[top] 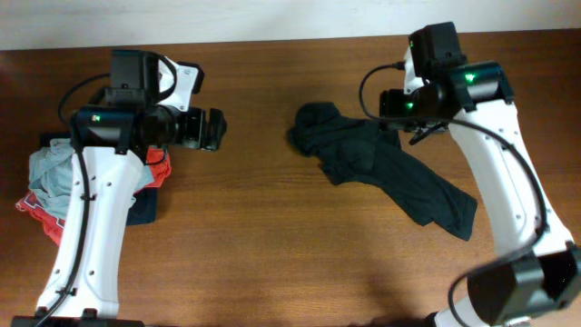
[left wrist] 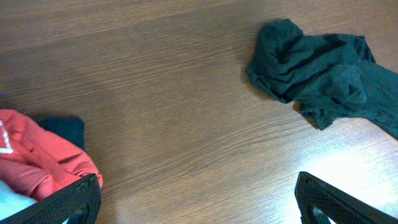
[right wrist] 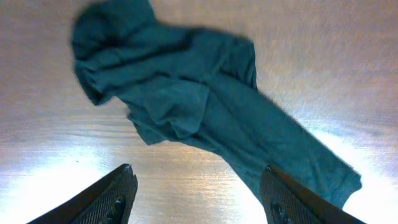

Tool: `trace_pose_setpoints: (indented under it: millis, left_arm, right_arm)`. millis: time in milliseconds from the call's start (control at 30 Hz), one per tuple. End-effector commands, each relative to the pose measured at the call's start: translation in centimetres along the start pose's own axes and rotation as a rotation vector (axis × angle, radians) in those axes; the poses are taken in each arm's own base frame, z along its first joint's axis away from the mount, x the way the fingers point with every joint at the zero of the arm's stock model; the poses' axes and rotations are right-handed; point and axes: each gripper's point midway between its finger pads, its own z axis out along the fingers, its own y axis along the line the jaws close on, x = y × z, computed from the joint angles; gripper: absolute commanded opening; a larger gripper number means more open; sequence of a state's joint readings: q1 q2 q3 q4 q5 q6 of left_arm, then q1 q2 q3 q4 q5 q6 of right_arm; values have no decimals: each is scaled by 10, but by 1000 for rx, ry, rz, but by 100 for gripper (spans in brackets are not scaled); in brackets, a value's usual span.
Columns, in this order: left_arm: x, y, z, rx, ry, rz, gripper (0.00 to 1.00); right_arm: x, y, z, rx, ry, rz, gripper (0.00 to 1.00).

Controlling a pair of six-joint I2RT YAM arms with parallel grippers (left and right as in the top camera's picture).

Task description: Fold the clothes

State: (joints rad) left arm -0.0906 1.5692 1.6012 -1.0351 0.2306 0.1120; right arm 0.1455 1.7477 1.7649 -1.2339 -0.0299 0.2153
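The dark T-shirt's crumpled cloth near its bunched end (top: 333, 135) (right wrist: 147, 70) should be grabbed by my right gripper next, so that cloth stays free for handing to my left gripper.
The clothes I see first are a dark T-shirt (top: 381, 168), crumpled and stretched out in a diagonal strip right of the table's middle. It fills the upper part of the right wrist view (right wrist: 199, 106), bunched at its far end. My right gripper (right wrist: 198, 171) hovers over the shirt's near side, open, with bare wood between its fingers (right wrist: 112, 196); the right finger overlaps the cloth's edge. My left gripper (left wrist: 199, 202) is wide open above bare table, well left of the shirt (left wrist: 317, 74). In the overhead view it (top: 213, 129) points toward the shirt.
A pile of other garments (top: 64, 182) lies at the table's left edge under the left arm: grey-blue, red-and-white and navy. The red one (left wrist: 37, 162) and the navy one (left wrist: 62, 127) show beside my left finger. The table's far edge (top: 272, 38) runs along the top.
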Motion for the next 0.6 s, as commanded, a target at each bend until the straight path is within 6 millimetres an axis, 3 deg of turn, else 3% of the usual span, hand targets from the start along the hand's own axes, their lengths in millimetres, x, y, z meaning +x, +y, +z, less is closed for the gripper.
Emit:
trace_pose_setpoints:
  millis: [0,267,433,533,567]
  left_arm:
    - [-5,-4,4,4,1,29,99]
    - [-4,-3,7,5,9,27,99]
    - [-4,-3,7,5,9,27,99]
    - [-4,-3,7,5,9,28,99]
    - [-4,-3,7,5,9,28,99]
  right_arm:
    - [25,3,48,-24,167,47,68]
    - [57,22,135,-79,339,39,70]
    - [52,30,165,-85,301,5,69]
    - [45,33,167,-93,268,-3,54]
    - [43,34,168,-96,258,-4,37]
